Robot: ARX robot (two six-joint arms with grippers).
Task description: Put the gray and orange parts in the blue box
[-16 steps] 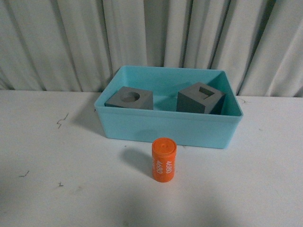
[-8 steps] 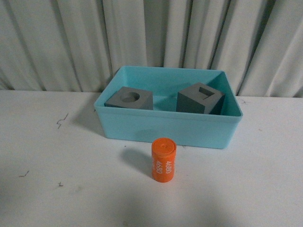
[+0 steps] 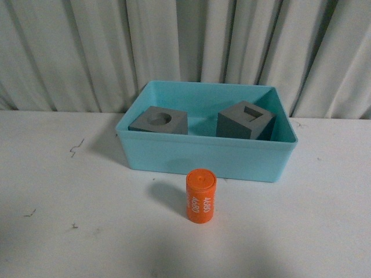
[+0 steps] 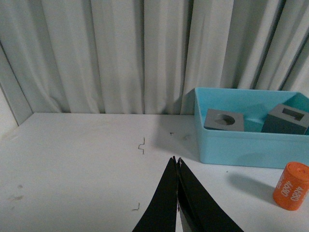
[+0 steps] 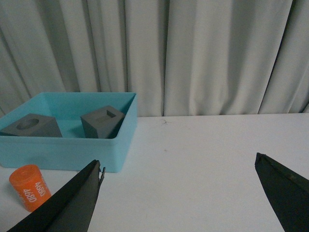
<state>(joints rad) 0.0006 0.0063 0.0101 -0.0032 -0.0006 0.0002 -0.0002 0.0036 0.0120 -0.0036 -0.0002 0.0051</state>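
Observation:
The orange cylinder should go in the blue box (image 3: 203, 156), so I will next grab it by its round side (image 3: 200, 200) with my right gripper.
Two gray cubes lie inside the blue box (image 3: 203, 156): one with a round recess (image 3: 159, 121) at its left, one with a rectangular recess (image 3: 245, 121) at its right. The orange cylinder (image 3: 200, 194) with white digits stands upright on the white table just in front of the box. Neither arm shows in the front view. My left gripper (image 4: 175, 160) is shut and empty, over bare table to the left of the box (image 4: 241, 145) and the cylinder (image 4: 291, 186). My right gripper (image 5: 179, 162) is wide open and empty, to the right of the box (image 5: 72, 152) and the cylinder (image 5: 30, 187).
A pleated grey curtain (image 3: 185, 46) hangs close behind the table. Small dark marks (image 3: 76, 148) dot the white tabletop left of the box.

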